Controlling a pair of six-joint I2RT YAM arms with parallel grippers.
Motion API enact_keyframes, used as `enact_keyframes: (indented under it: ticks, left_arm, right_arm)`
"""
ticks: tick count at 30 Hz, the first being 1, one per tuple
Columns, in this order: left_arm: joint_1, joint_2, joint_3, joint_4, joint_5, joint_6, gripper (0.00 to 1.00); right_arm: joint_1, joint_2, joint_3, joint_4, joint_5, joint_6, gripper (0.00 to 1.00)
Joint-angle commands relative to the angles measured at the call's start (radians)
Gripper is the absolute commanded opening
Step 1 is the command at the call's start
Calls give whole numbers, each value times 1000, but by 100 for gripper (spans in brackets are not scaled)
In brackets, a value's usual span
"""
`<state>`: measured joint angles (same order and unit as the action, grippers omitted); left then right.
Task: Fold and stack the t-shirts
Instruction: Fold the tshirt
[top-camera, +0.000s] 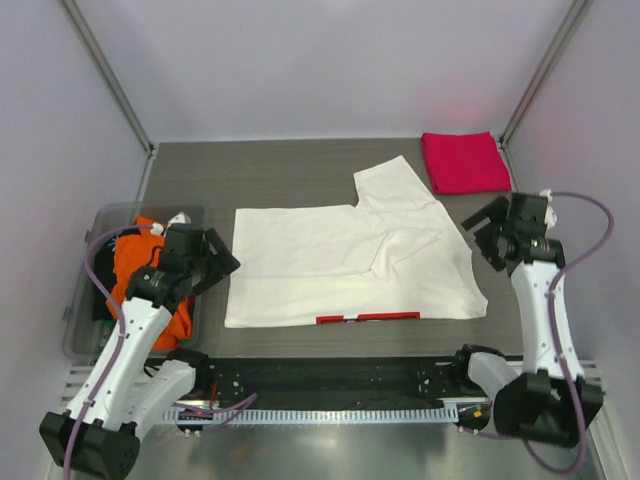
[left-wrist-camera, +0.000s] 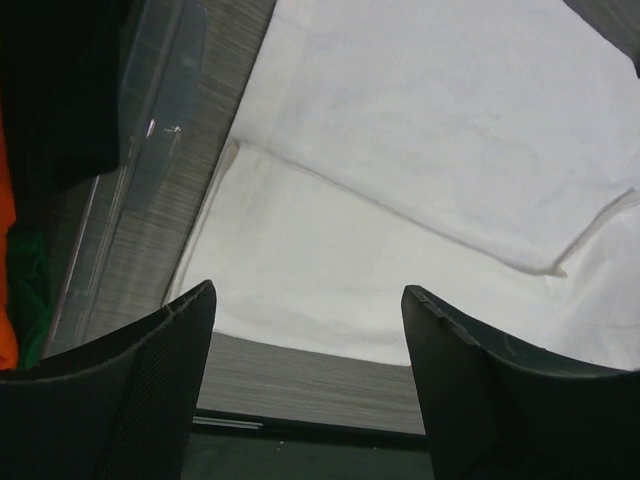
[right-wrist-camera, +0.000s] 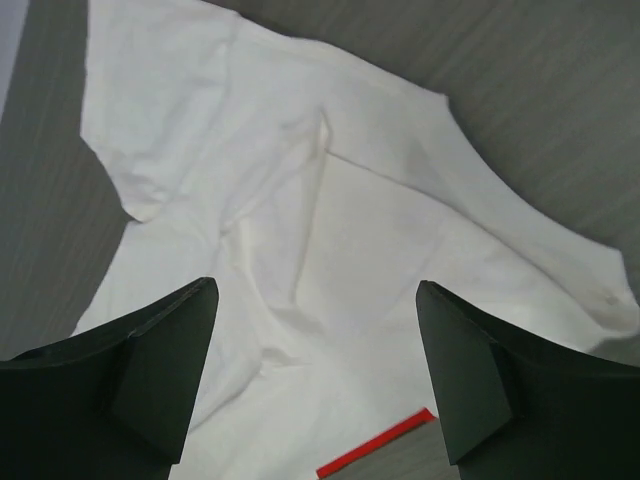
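Note:
My right gripper picks up the white t-shirt's far sleeve end (top-camera: 382, 172), beside the pink-red t-shirt (top-camera: 463, 162), next. Then it folds the sleeve over the white t-shirt's body.
A white t-shirt (top-camera: 340, 260) lies spread on the grey table, partly folded, a thin red strip (top-camera: 368, 318) showing under its near edge. It also shows in the left wrist view (left-wrist-camera: 420, 180) and the right wrist view (right-wrist-camera: 330, 240). A folded pink-red t-shirt (top-camera: 463, 162) lies at the back right. An orange t-shirt (top-camera: 135, 270) and darker cloth sit in the clear bin (top-camera: 85, 300) at the left. My left gripper (top-camera: 212, 262) is open and empty beside the white shirt's left edge. My right gripper (top-camera: 490, 232) is open and empty by its right edge.
The clear plastic bin's wall (left-wrist-camera: 150, 130) stands close to the left of my left gripper. The table's near edge meets a black rail (top-camera: 330, 378). Grey walls and metal posts enclose the back and sides.

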<state>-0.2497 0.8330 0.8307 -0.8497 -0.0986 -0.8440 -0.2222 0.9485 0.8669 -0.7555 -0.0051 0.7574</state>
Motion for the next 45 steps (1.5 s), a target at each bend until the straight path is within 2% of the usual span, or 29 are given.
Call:
enact_keyframes:
  ticks: [1, 4, 5, 6, 8, 10, 14, 16, 20, 28, 34, 39, 43, 44, 45]
  left_arm:
    - [4, 37, 13, -15, -49, 115, 75]
    - [4, 58, 36, -12, -38, 158, 75]
    - [4, 73, 48, -17, -39, 175, 75]
    - [4, 78, 62, -37, -53, 192, 75]
    - [4, 92, 91, -49, -82, 244, 75]
    - [6, 94, 64, -22, -134, 252, 77]
    - [6, 97, 44, 20, -75, 246, 76]
    - [7, 98, 44, 25, -82, 247, 75]
    - [9, 89, 38, 27, -87, 238, 75]
    - [64, 94, 33, 41, -56, 241, 74]
    - [73, 81, 31, 46, -44, 244, 73]
    - [75, 61, 27, 47, -56, 241, 73]
    - [79, 55, 27, 47, -62, 238, 73]
    - [81, 55, 27, 47, -62, 238, 73]
    - [82, 57, 27, 46, -64, 238, 73]
  right_arm:
    - [64, 235, 217, 142, -20, -124, 86]
    - [184, 510, 482, 87, 69, -182, 88]
    - [222, 577, 644, 29, 65, -226, 89]
    - [222, 725, 723, 10, 38, -259, 90]
    - [271, 844, 895, -1, 17, -317, 90]
    - [280, 996, 1028, 24, -42, -332, 90]
    - [293, 1242, 1271, 54, -104, -360, 87]
    - [305, 1369, 1413, 61, -90, -380, 85]
    - [313, 1511, 1566, 96, -32, -392, 84]
    - [334, 1624, 1566, 261, 114, -400, 85]
    - [340, 1751, 1685, 320, 175, -394, 84]
    - [357, 1814, 1707, 370, 205, -401, 81]
    - [389, 1828, 1692, 349, 249, -414, 64]
    - [395, 1819, 1672, 351, 257, -418, 57]
    - [400, 1807, 1652, 351, 266, -421, 55]
